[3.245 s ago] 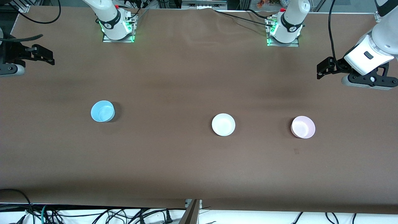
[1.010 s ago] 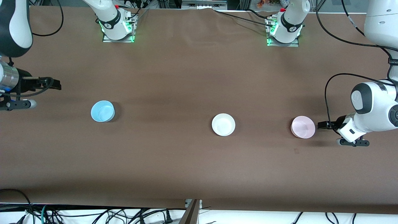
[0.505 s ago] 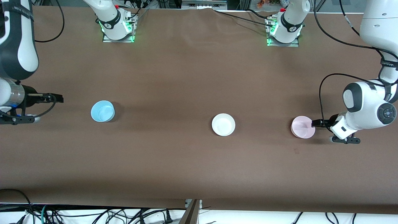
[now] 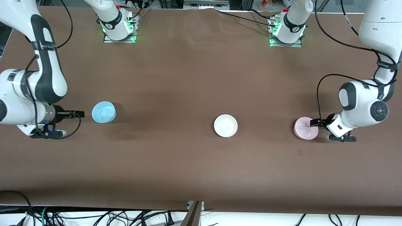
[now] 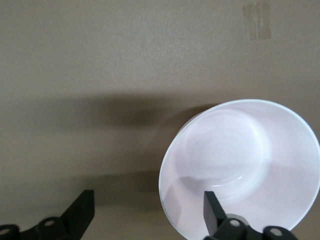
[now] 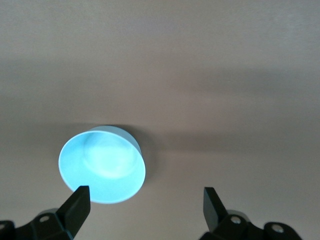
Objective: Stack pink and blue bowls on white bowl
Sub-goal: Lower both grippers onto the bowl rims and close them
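Note:
My right gripper grabs the blue bowl by its rim (image 4: pixel 95 111) next, to stack it on the white bowl (image 4: pixel 225 125).
The pale pink bowl (image 4: pixel 304 128) stands toward the left arm's end of the table, the white bowl (image 4: pixel 225 125) near the middle, and the light blue bowl (image 4: pixel 103 112) toward the right arm's end. All three stand apart and upright. My left gripper (image 4: pixel 315 123) is open and low at the pink bowl's rim. In the left wrist view, the left gripper (image 5: pixel 148 212) has one finger over the inside of the pink bowl (image 5: pixel 245 160) and one outside. My right gripper (image 4: pixel 80 114) is open and empty, just short of the blue bowl. The blue bowl (image 6: pixel 102 165) also shows in the right wrist view, ahead of the right gripper (image 6: pixel 145 206).
The two arm bases (image 4: pixel 118 29) (image 4: pixel 286 33) stand along the table edge farthest from the front camera. A small tape mark (image 4: pixel 299 153) lies on the brown cloth nearer the camera than the pink bowl. Cables (image 4: pixel 94 216) hang below the near edge.
Both arms have come in from the table's ends and down. The left gripper has reached the pink bowl's rim; the right gripper has closed in on the blue bowl. No bowl has moved.

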Robot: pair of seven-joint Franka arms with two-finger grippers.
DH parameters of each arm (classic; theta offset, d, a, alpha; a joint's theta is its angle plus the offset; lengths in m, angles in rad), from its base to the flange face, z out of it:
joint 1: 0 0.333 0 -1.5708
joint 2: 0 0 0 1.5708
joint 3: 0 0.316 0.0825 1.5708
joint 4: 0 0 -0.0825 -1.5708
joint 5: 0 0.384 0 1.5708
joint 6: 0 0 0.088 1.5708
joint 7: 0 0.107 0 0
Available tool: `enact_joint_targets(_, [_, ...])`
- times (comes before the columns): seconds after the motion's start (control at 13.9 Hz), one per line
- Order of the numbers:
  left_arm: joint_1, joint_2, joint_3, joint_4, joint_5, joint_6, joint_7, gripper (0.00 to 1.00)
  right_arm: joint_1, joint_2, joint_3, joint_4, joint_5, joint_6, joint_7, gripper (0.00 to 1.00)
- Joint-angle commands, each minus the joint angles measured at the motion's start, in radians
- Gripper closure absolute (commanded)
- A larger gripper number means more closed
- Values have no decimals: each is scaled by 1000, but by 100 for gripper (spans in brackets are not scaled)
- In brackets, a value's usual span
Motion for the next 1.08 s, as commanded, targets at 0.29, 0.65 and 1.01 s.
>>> enact_joint_targets(0.29, [-10, -70, -2, -51, -13, -11, 9, 28, -15, -24, 11, -222, 56, 252, -10, 0])
enact_joint_targets(0.65, [-39, -87, -7, -62, -4, -26, -31, 39, -15, -20, 11, -284, 107, 307, -11, 0])
enact_joint_targets(1.01, [-39, -84, -7, -68, 1, -22, -29, 46, -20, -17, 11, -328, 108, 364, -33, 0])
